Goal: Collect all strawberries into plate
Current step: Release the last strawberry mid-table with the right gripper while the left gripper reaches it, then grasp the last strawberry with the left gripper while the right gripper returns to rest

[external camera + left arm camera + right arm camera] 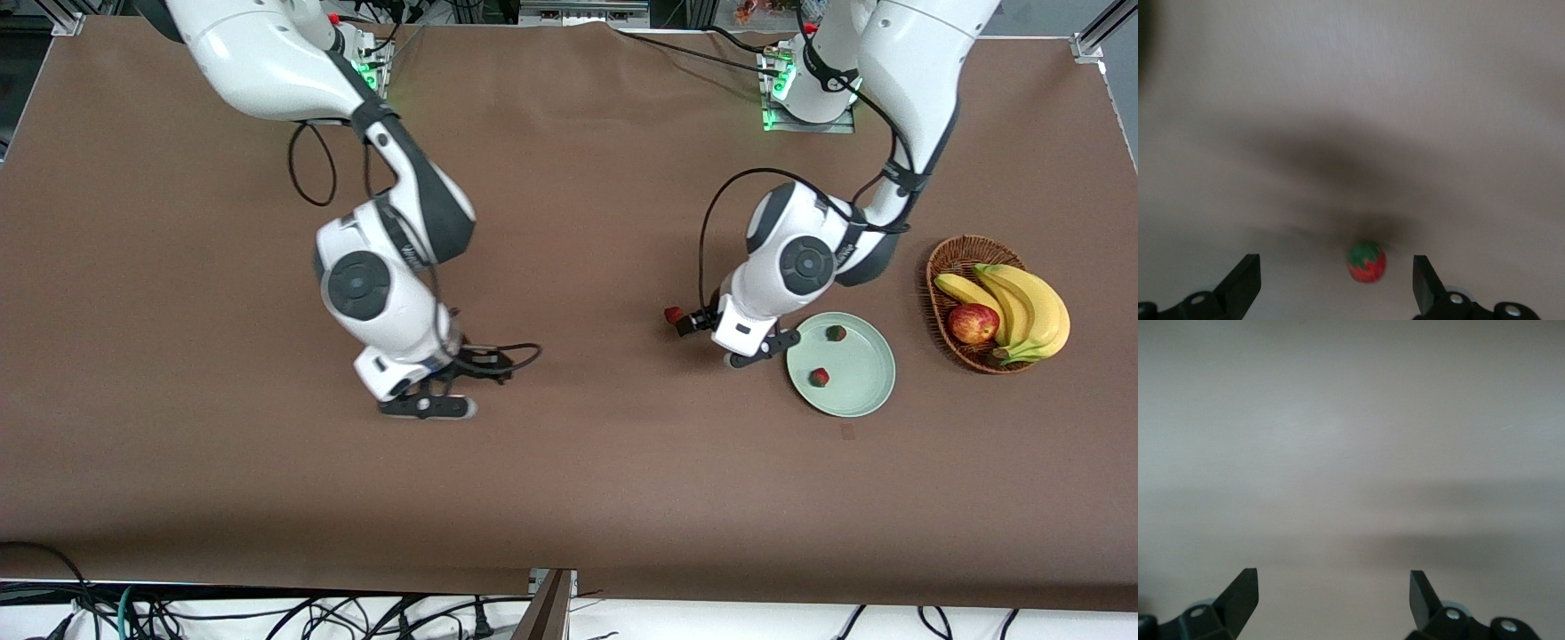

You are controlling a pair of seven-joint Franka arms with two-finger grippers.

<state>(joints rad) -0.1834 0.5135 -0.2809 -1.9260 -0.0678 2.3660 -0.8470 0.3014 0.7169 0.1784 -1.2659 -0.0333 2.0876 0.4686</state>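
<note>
My left gripper's fingers don't reach the strawberry (1366, 261) on the tabletop in the left wrist view. They would miss if I closed now, so I will first lower them about 5 cm and move about 4 cm across, toward the strawberry.
Two strawberries (836, 333) (819, 377) lie in the pale green plate (867, 391). A third strawberry (673, 314) sits on the brown table, beside the plate toward the right arm's end. My left gripper (760, 349) is low over the table next to the plate's rim. In the left wrist view it (1336, 280) is open, and this strawberry (1366, 261) shows in the gap between its fingers, touching neither. My right gripper (427, 407) (1333, 593) waits open and high over bare table toward the right arm's end, holding nothing.
A brown wicker basket (944, 267) with bananas (1022, 307) and a red apple (973, 324) stands beside the plate at the left arm's end of the table. A small dark mark (846, 432) lies on the cloth nearer the front camera than the plate.
</note>
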